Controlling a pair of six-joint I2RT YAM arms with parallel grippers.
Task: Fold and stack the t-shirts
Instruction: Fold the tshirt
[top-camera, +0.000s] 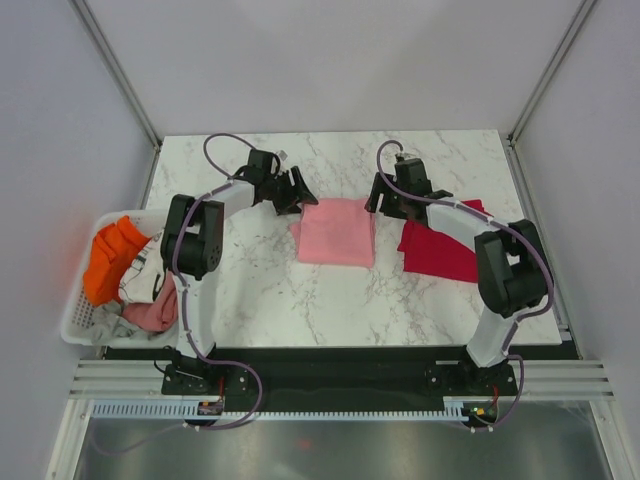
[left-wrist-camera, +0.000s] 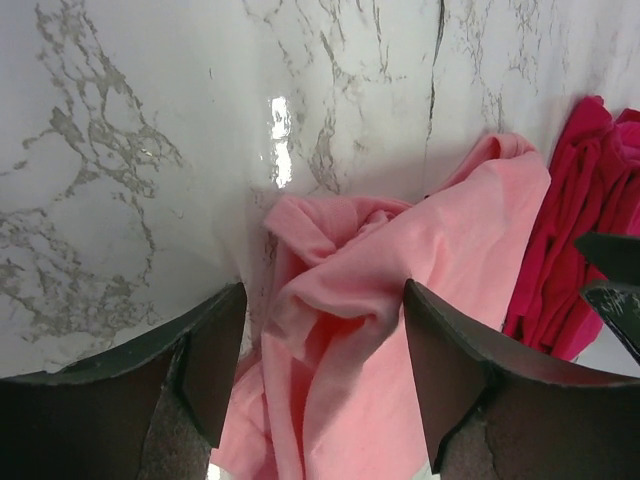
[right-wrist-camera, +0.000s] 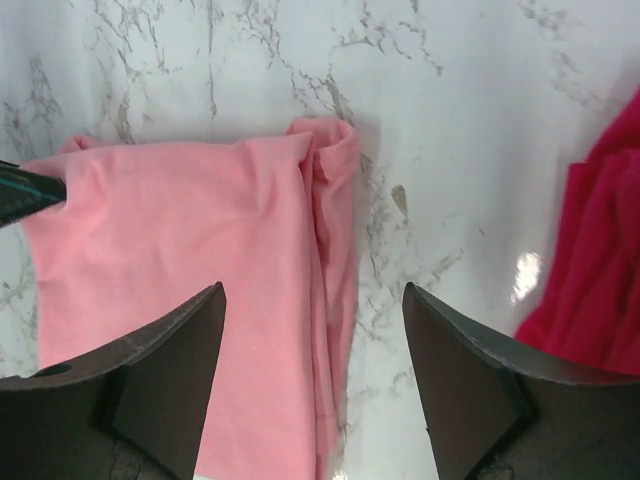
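Next, my left gripper grips the pink t-shirt's rumpled far corner (top-camera: 306, 204) (left-wrist-camera: 334, 302) to stack it on the crimson one. My right gripper gets the pink t-shirt's other far corner.
The light pink t-shirt (top-camera: 335, 232) lies folded in a rough rectangle at the middle of the marble table (top-camera: 250, 290). Its far left corner is rumpled (left-wrist-camera: 330, 260). My left gripper (top-camera: 298, 194) hovers over that corner, jaws open (left-wrist-camera: 322, 290), the cloth lying loose between the fingers (left-wrist-camera: 215, 350). My right gripper (top-camera: 379, 205) stands open (right-wrist-camera: 312, 290) over the shirt's far right edge (right-wrist-camera: 330, 200), with nothing held. The crimson red t-shirt (top-camera: 440, 250) lies folded to the right of the pink one, under my right arm, and shows in both wrist views (left-wrist-camera: 570, 250) (right-wrist-camera: 600, 270).
A white basket (top-camera: 75, 320) at the table's left edge holds an orange cloth (top-camera: 112, 255) and other garments (top-camera: 150, 312). The left arm's upright link (top-camera: 192, 235) stands beside it. Grey walls enclose the table on three sides.
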